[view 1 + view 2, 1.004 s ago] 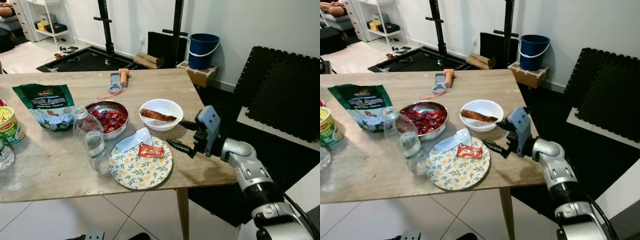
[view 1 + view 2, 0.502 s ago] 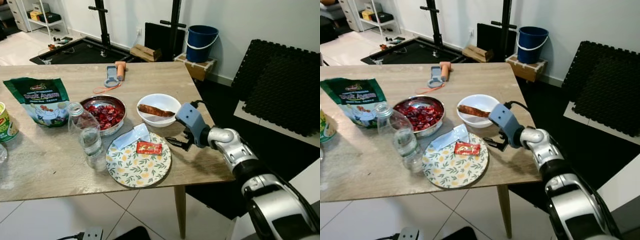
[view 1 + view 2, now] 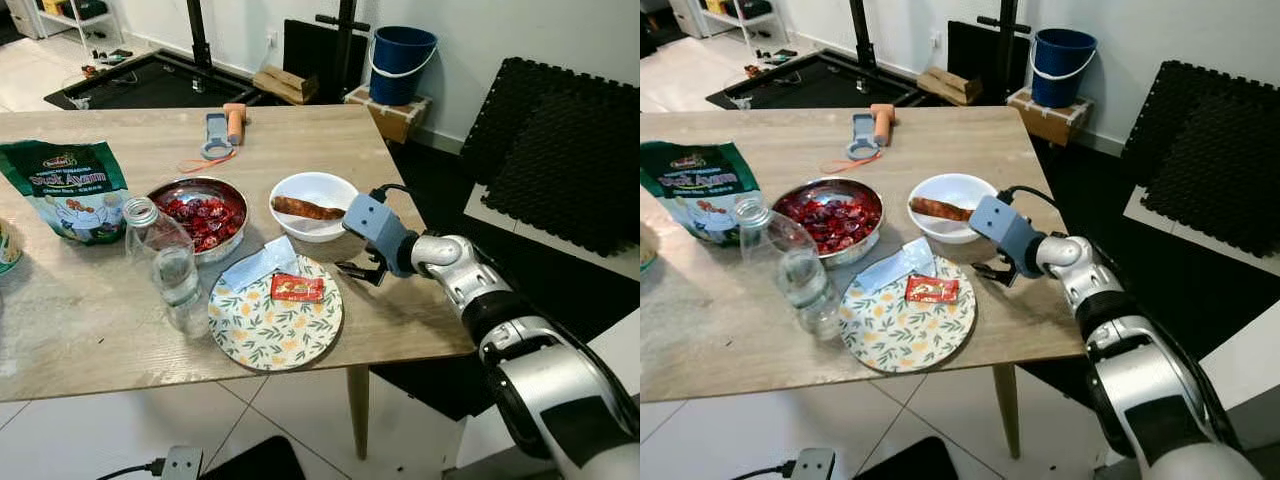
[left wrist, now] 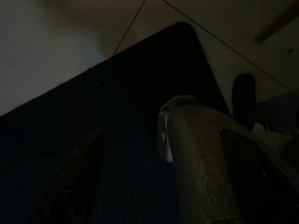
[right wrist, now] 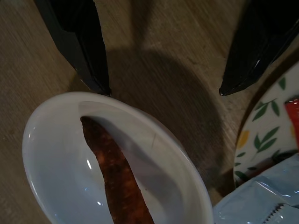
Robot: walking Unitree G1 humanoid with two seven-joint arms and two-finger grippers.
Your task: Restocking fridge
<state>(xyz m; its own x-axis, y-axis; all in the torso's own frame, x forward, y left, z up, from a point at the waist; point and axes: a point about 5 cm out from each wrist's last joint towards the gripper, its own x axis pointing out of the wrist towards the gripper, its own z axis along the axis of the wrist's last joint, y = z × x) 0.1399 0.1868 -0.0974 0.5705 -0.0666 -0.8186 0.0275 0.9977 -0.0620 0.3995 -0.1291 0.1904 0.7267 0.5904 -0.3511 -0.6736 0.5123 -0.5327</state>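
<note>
The white bowl is wider than the open fingers, so my right gripper should next grab it by its thin rim (image 3: pixel 343 227) (image 5: pixel 130 108) beside the end of the sausage.
My right gripper (image 3: pixel 352 268) is low over the wooden table (image 3: pixel 300 140), open, with nothing between its fingers. It sits just right of a white bowl (image 3: pixel 313 190) that holds a long brown sausage (image 3: pixel 305 209), and at the far right edge of a floral plate (image 3: pixel 275 320). The right wrist view has the bowl's rim (image 5: pixel 140 126) just ahead of the two spread fingertips (image 5: pixel 100 86). A red packet (image 3: pixel 297 288) and a pale blue packet (image 3: pixel 258 265) lie on the plate. My left gripper (image 4: pixel 163 186) hangs idle in the dark over the floor.
Left of the plate are a plastic bottle (image 3: pixel 165 265), a metal bowl of red pieces (image 3: pixel 205 212) and a green stock bag (image 3: pixel 68 190). A peeler (image 3: pixel 222 130) lies at the back. A blue bucket (image 3: pixel 402 65) and black foam mats (image 3: pixel 560 150) stand beyond the table's right edge.
My right gripper has moved left, closer to the white bowl and the plate's edge, and its wrist has turned. The head view has shifted a little; the table items stayed put.
</note>
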